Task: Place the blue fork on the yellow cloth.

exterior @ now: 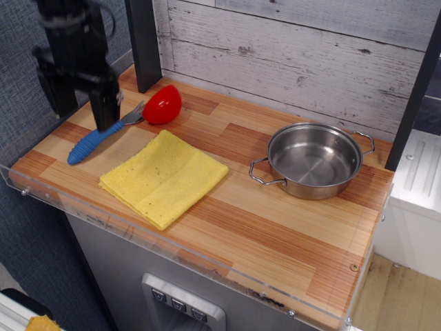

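I will place the blue fork on the yellow cloth (164, 177), so I will next grab the fork with my gripper by its ribbed blue handle (92, 143).
The blue fork (93, 141) lies flat on the wooden counter at the left, ribbed handle toward the front left, silver tines touching a red object (163, 104). The yellow cloth (164, 177) lies folded just right of the fork, apart from it. My gripper (81, 114) is black, open and empty. It hangs over the fork's handle, with one finger (105, 105) in front of the handle's upper part and the other finger (62, 96) at the counter's left edge.
A steel pot (313, 161) with two handles stands at the right rear. A clear acrylic rim (172, 248) runs along the counter's front and right edges. A black post (141, 41) stands at the back left against the white plank wall.
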`<state>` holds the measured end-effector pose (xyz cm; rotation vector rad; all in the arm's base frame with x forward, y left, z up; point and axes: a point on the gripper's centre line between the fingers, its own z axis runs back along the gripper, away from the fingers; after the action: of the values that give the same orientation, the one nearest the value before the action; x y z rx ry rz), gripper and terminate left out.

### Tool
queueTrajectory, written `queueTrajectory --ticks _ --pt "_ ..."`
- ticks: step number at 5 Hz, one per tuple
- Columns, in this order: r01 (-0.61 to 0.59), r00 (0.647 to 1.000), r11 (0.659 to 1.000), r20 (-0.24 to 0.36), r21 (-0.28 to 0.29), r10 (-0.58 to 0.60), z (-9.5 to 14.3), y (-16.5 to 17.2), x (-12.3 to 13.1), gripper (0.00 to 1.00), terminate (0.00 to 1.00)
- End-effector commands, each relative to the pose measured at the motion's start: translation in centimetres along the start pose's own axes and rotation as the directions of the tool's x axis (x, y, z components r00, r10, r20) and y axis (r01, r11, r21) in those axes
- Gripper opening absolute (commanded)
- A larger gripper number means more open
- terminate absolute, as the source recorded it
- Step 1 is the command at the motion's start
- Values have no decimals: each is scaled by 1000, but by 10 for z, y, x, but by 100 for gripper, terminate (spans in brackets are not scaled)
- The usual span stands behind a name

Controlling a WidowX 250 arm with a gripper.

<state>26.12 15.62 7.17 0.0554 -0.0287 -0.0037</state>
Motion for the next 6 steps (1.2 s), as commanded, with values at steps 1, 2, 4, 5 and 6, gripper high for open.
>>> queueTrajectory --ticks 1,2,4,5,6 --pt "65 997 998 28 27 -65 -33 35 1 100 0" --pt "59 998 998 29 31 -60 -42 43 -2 100 0" --pt "48 998 999 32 17 -48 -58 46 6 100 0" --pt "62 997 998 45 26 -63 -57 35 13 100 0" --pt "78 996 996 49 47 -80 -51 26 13 0 0"
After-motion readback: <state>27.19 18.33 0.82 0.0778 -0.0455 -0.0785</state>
